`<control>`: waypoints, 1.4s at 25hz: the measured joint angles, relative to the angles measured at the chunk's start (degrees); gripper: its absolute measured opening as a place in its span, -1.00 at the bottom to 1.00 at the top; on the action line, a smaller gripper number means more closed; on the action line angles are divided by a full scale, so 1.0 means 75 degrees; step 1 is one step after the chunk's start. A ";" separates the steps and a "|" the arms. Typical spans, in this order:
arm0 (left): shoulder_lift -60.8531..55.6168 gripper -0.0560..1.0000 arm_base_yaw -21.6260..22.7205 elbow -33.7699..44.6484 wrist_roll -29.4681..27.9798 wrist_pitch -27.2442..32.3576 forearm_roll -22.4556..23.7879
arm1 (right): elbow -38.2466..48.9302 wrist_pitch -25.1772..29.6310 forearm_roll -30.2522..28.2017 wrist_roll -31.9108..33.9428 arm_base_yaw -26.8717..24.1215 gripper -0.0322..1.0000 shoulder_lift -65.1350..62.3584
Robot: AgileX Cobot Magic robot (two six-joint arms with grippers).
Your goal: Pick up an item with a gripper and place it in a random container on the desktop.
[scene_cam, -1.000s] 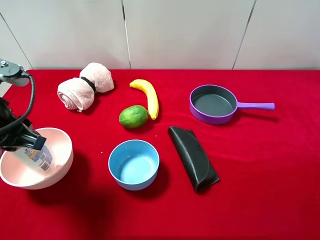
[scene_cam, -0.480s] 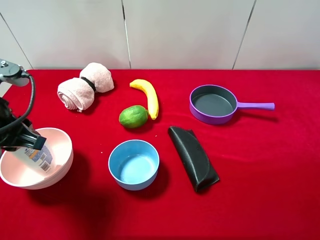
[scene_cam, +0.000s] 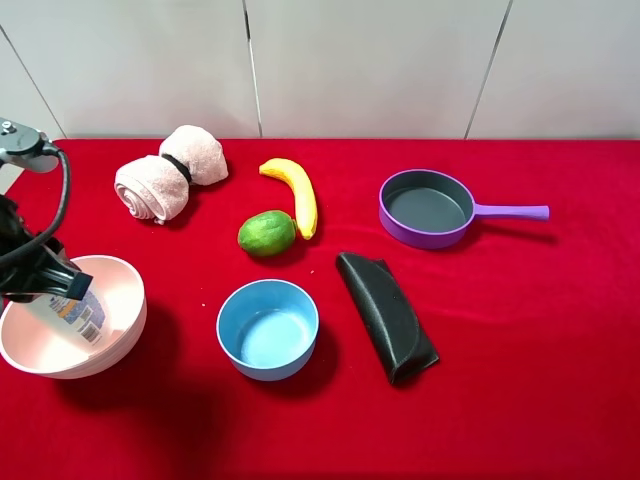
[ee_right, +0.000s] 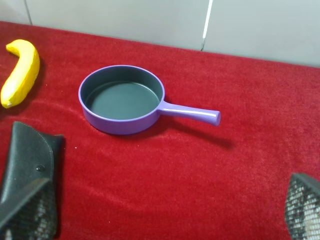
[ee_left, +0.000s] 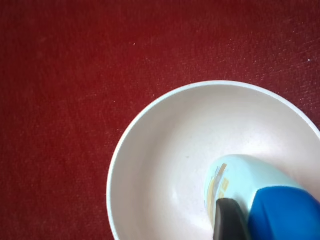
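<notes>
The bottle's lower end is resting inside the pale pink bowl, so the bottle would stay in the bowl. It is time for my left gripper to open.
The white bottle with a printed label stands tilted inside the pale pink bowl at the left edge of the red desktop. My left gripper is shut on its upper end. In the left wrist view the bottle's pale body and blue cap lie over the bowl's inside, with one black finger against the cap. My right gripper is open and empty, its mesh pads wide apart; it does not show in the high view.
A blue bowl stands centre front, a black folded pouch to its right. A purple pan sits at the back right. A banana, a green fruit and a rolled towel lie at the back.
</notes>
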 joint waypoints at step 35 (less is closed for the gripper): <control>-0.0016 0.39 0.0000 0.0000 0.0007 -0.0086 0.0075 | 0.0000 0.0000 0.0000 0.0000 0.0000 0.41 0.0000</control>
